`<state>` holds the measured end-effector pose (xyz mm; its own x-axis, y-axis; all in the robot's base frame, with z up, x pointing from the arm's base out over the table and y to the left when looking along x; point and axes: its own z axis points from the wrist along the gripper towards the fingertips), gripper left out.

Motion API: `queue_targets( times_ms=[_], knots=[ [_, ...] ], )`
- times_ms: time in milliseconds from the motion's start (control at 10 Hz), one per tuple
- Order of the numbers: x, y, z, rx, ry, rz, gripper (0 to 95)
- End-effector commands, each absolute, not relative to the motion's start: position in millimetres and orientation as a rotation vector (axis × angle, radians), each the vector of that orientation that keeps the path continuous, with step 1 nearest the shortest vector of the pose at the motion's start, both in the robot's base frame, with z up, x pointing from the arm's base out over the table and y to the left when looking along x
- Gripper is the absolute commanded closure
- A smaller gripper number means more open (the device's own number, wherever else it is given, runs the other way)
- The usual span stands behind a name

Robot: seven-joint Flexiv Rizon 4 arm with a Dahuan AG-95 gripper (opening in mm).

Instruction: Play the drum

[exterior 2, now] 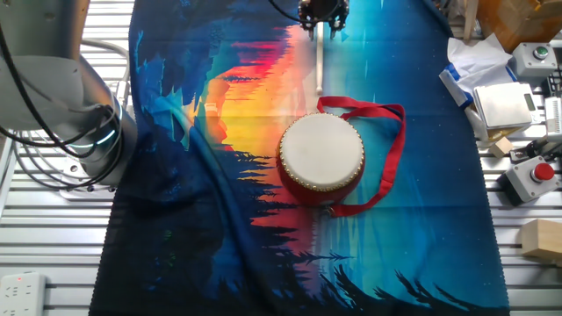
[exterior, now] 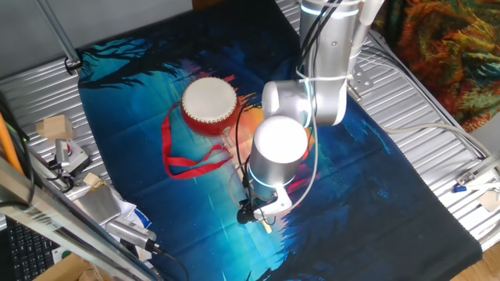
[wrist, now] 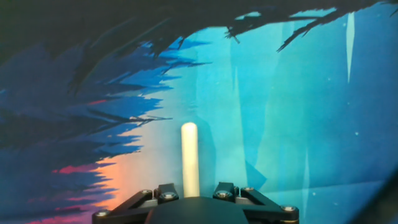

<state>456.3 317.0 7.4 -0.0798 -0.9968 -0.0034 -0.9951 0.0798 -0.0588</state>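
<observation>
My gripper should grab the stick by its body next, so the thin pale wooden stick's rounded tip [exterior: 268, 229] stays free to beat the drum [exterior: 209, 105].
The drum [exterior: 209, 105] has a cream skin and red sides, and stands on the printed cloth with its red ribbon strap [exterior: 187, 160] trailing beside it. It also shows in the other fixed view [exterior 2: 321, 156]. A thin pale stick [exterior 2: 319, 66] lies on the cloth, running from near the drum to under my gripper [exterior 2: 321, 13]. In the hand view the stick's end [wrist: 189, 158] lies between my jaws, which stand apart with a gap on each side. My gripper [wrist: 195, 191] is open, low over the stick's far end, well away from the drum.
A wooden block [exterior: 53, 125] and cables lie on the metal table left of the cloth. A red-button box [exterior 2: 531, 171], a grey box [exterior 2: 505, 105] and another wooden block [exterior 2: 540, 239] sit along the cloth's edge.
</observation>
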Motion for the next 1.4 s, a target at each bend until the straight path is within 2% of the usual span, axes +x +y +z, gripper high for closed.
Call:
queue_targets(
  times_ms=[100,700,1400],
  knots=[
    [456.3,317.1,7.5,-2.081,2.271,-0.088,95.0],
    [456.2,317.8,15.0,-2.079,2.269,-0.098,95.0],
    [447.8,322.2,77.5,-2.041,2.318,-0.092,95.0]
  ],
)
